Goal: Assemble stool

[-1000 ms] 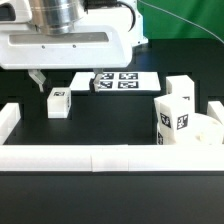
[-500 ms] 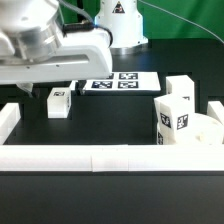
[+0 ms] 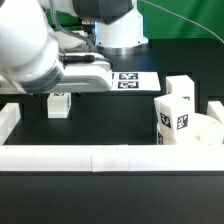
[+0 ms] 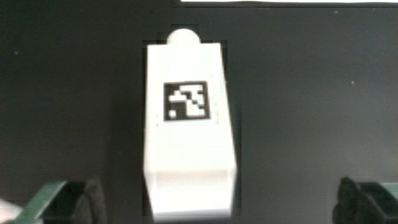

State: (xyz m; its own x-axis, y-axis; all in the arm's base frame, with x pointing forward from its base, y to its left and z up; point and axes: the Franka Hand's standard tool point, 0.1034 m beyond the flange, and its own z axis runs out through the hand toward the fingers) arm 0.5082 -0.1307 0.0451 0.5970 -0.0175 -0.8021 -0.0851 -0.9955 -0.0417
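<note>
Next, my gripper needs to grab the leg block's plain end, so that the white leg block's round knob stays free to join the seat.
A white leg block with a square tag lies on the black table at the exterior view's left. My gripper hangs just over it, the hand hiding the fingers there. In the wrist view the leg block lies lengthwise between my open fingers, with a gap on each side; the gripper holds nothing. Two more leg blocks stand at the exterior view's right, beside the round seat.
The marker board lies behind the gripper, partly hidden by the arm. A long white rail runs along the front, with a short rail piece at the exterior view's left.
The arm has swung to the exterior view's left and come down over the left leg block, now covering part of the marker board. The parts have not moved.
</note>
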